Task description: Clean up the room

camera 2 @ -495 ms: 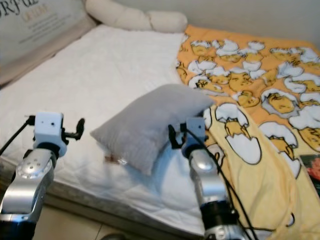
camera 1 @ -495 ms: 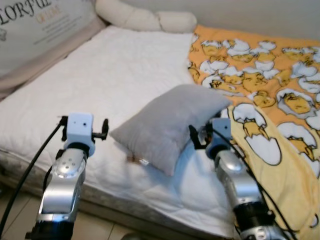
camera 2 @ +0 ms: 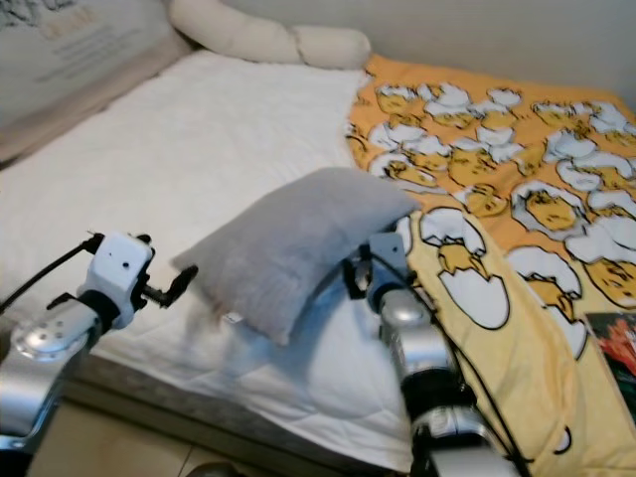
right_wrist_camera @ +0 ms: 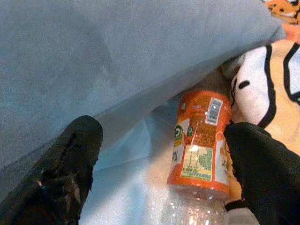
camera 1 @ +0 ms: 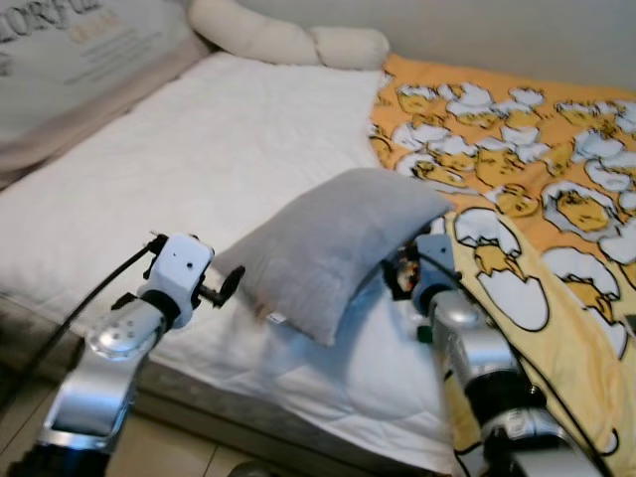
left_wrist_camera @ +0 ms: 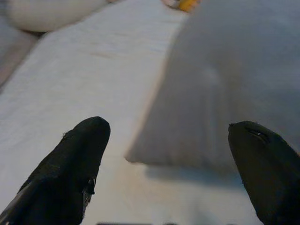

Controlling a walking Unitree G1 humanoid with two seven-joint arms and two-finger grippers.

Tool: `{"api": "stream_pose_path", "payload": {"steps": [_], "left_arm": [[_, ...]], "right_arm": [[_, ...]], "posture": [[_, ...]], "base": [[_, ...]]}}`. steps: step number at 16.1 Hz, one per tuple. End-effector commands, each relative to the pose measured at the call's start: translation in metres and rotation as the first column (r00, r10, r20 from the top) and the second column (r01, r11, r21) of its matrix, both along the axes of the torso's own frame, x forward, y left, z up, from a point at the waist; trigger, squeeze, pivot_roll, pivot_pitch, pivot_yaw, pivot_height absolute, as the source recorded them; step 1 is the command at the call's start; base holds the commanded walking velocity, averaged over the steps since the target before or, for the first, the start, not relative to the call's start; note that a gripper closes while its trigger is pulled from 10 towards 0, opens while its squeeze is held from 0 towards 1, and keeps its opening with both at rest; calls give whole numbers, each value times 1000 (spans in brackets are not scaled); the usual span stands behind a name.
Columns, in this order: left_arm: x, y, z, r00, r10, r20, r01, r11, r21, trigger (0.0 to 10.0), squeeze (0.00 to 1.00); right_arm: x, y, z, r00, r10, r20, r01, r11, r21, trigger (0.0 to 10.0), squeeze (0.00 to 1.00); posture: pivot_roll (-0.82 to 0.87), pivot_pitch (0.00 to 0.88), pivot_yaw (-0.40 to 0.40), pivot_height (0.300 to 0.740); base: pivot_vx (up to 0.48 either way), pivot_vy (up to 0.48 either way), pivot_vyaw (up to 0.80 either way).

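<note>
The pillow's edge (right_wrist_camera: pixel 159 96) hangs over the labelled end of the clear plastic bottle, so my right gripper needs to grab the bottle next by its bare end below the label.
A grey pillow (camera 1: pixel 333 248) lies tilted on the white mattress (camera 1: pixel 199 169), with one corner resting on the orange blanket. My left gripper (camera 1: pixel 225 285) is open just short of the pillow's near left corner (left_wrist_camera: pixel 197 117), its fingers apart from the fabric. My right gripper (camera 1: pixel 399 274) is open at the pillow's right underside. In the right wrist view a clear plastic bottle with an orange label (right_wrist_camera: pixel 199 140) lies on the sheet under the pillow's edge, between my right fingers (right_wrist_camera: pixel 70 154) and close to one of them.
An orange blanket printed with cartoon eggs (camera 1: pixel 537 189) covers the bed's right half. A long cream bolster (camera 1: pixel 288 40) and a printed cushion (camera 1: pixel 79 60) lie at the head. A reddish flat item (camera 2: pixel 616 343) sits at the far right. Tiled floor (camera 1: pixel 179 452) runs along the bed's near edge.
My left gripper has swung right, closer to the pillow's left corner. The right gripper has edged a little further under the pillow. The pillow has hardly moved.
</note>
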State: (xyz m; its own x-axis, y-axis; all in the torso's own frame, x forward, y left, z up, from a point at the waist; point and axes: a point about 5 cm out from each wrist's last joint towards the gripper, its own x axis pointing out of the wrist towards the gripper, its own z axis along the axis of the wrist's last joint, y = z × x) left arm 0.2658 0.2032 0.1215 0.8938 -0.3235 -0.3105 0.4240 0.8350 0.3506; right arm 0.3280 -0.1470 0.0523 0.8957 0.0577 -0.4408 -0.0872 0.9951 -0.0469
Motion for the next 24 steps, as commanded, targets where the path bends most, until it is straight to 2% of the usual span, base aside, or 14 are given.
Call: {"api": "stream_pose_path", "payload": {"steps": [1, 2, 4, 7, 10, 11, 14, 17, 18, 19, 20, 21, 24], "left_arm": [[-3, -9, 2, 995, -100, -23, 100, 995, -2, 10000, 298], [-6, -12, 1, 985, -163, -54, 164, 987, 2, 10000, 294], [-9, -15, 0, 972, -220, -84, 221, 975, -1, 10000, 294], [-16, -18, 1, 943, -305, -133, 309, 951, 7, 10000, 294], [-22, -16, 2, 934, -321, -154, 326, 945, 5, 10000, 294], [-24, -16, 2, 931, -328, -161, 333, 943, 2, 10000, 298], [-32, -18, 3, 906, -373, -199, 378, 926, -12, 10000, 294], [-26, -16, -1, 902, -374, -214, 383, 924, -2, 10000, 294], [-20, -14, -6, 902, -369, -224, 378, 926, 0, 10000, 294], [-13, -12, -13, 903, -360, -236, 371, 929, 1, 10000, 294], [-10, -12, -17, 903, -356, -242, 367, 930, 1, 10000, 298], [-4, -11, -23, 903, -349, -252, 361, 933, 2, 10000, 294], [9, -14, -40, 895, -345, -282, 359, 933, -4, 10000, 294]], "right_arm": [[1, -6, -7, 998, -28, -51, 26, 999, -25, 10000, 580], [2, -7, -12, 997, -27, -79, 24, 999, -35, 10000, 0], [3, -7, -15, 993, -26, -112, 26, 1000, -4, 10000, 0], [5, -21, -19, 986, -93, -135, 81, 993, -90, 10000, 0], [4, -25, -22, 983, -120, -141, 106, 989, -107, 10000, 0], [3, -25, -24, 982, -120, -145, 105, 989, -105, 10000, 0], [-9, -22, -39, 960, -142, -241, 143, 990, -13, 10000, 0], [-15, -29, -45, 944, -183, -273, 182, 983, -29, 10000, 0], [-17, -32, -47, 936, -209, -284, 206, 978, -39, 8706, 0], [-18, -35, -48, 928, -233, -292, 233, 972, -33, 3843, 0], [-19, -36, -49, 925, -238, -295, 241, 970, -29, 510, 0], [-19, -36, -49, 924, -242, -298, 247, 969, -20, 0, 0], [-19, -38, -49, 921, -253, -297, 262, 965, -8, 0, 0]], "posture": [[263, 0, -6, 740], [266, 0, -1, 740], [268, 0, 5, 740], [300, 0, 16, 740], [323, 0, 19, 740], [331, 0, 22, 740], [349, 0, 39, 740], [363, 0, 48, 740], [366, 0, 49, 740], [368, 0, 48, 740], [368, 0, 48, 740], [367, 0, 46, 740], [353, 0, 35, 740]], "base": [[0, 0, 0], [0, 0, 0], [0, 0, 0], [0, 0, 0], [0, 0, 0], [0, 0, 0], [0, 0, 0], [0, 0, 0], [0, 0, 0], [0, 0, 0], [0, 0, 0], [0, 0, 0], [0, 0, 0]]}}
